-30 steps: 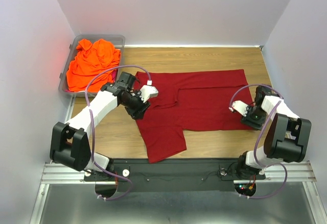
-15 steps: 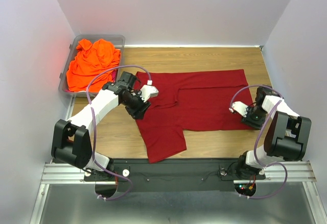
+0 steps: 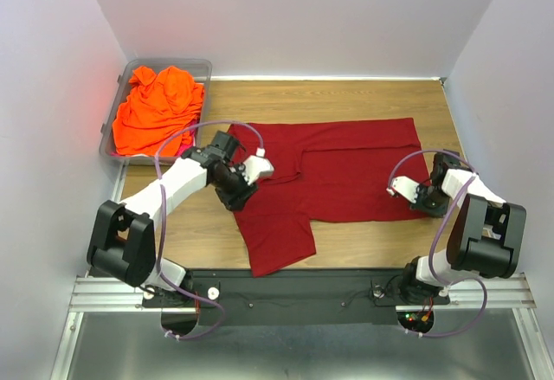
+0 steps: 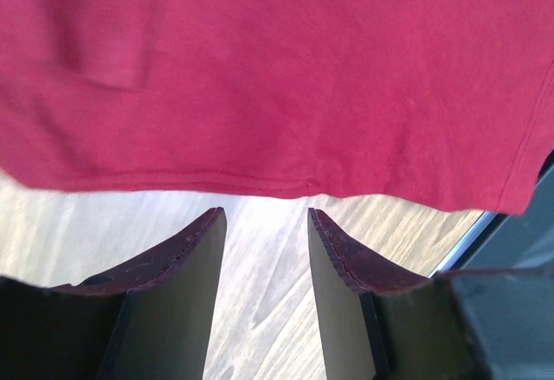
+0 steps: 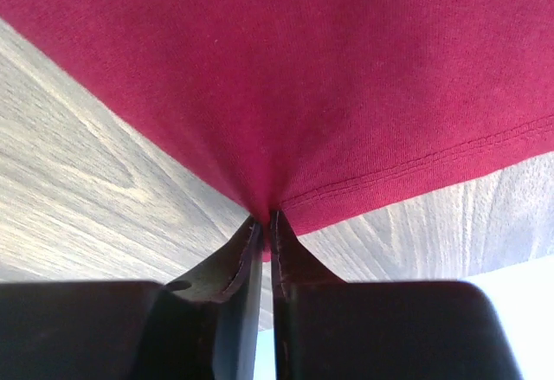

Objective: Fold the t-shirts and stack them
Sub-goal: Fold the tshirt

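I should next grab the red t-shirt's edge [image 3: 237, 210] [image 4: 272, 191] beside the sleeve with my left gripper, opposite my right gripper's hem pinch, to fold the t-shirt lengthwise.
A dark crimson red t-shirt [image 3: 338, 168] lies spread on the wooden table, one sleeve [image 3: 275, 237] reaching toward the near edge. My right gripper [image 3: 421, 200] sits at the shirt's right hem, shut on a pinch of the red cloth [image 5: 265, 211]. My left gripper [image 3: 235, 196] is at the shirt's left edge, open, its fingertips [image 4: 212, 224] just short of the red hem [image 4: 260, 190], bare wood between them. A bright orange t-shirt [image 3: 157, 107] lies bunched in the bin, a bit of magenta fabric [image 3: 183, 131] under it.
The clear grey plastic bin [image 3: 201, 68] stands at the table's far left corner against the wall. White walls close in on the left, back and right. The black mounting rail [image 3: 286, 285] runs along the near edge.
The right gripper has shut on the shirt's right hem. The left gripper has shifted slightly toward the near edge along the shirt's left side, staying open.
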You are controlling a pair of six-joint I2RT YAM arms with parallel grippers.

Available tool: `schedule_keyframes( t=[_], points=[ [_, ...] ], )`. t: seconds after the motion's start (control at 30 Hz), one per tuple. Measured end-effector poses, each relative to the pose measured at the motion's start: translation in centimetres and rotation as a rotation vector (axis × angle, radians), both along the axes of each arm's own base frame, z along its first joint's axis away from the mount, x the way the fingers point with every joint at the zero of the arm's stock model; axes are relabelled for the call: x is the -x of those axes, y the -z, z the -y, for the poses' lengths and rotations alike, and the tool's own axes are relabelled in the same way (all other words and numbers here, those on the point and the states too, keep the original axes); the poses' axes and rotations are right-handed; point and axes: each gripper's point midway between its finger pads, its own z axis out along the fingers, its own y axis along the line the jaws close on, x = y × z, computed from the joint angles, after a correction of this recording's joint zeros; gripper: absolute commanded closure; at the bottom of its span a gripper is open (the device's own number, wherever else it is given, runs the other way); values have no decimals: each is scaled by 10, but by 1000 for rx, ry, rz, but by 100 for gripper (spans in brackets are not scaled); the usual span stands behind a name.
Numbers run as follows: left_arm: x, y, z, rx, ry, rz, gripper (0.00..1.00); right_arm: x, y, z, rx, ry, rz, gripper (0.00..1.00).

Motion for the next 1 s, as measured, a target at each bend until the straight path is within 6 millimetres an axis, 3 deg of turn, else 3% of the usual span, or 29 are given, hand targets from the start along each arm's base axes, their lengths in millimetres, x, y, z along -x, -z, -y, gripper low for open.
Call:
schedule_keyframes(
  t=[0.03,0.23,0.6,0.8,0.87,0.9,0.97,1.0],
  points=[
    [5,5,1,-12,18,-6,46,-1,0,0,1,2,4,99],
    [34,35,-4,-93,131,-41,46,-2,0,1,2,10,8,99],
    [44,52,8,-134,246,-5,45,-3,0,1,0,33,3,100],
    [37,70,6,-203,248,12,49,-3,-1,1,-5,53,-6,99],
    [33,71,6,-211,246,33,60,-3,-1,1,-6,57,-7,99],
    [31,71,5,-217,243,43,78,-2,-1,1,-6,61,-7,99],
    [27,71,5,-224,238,60,100,-2,-1,1,-7,75,-6,99],
    [24,71,4,-230,237,75,100,-2,-1,1,-7,79,-6,99]
  ],
)
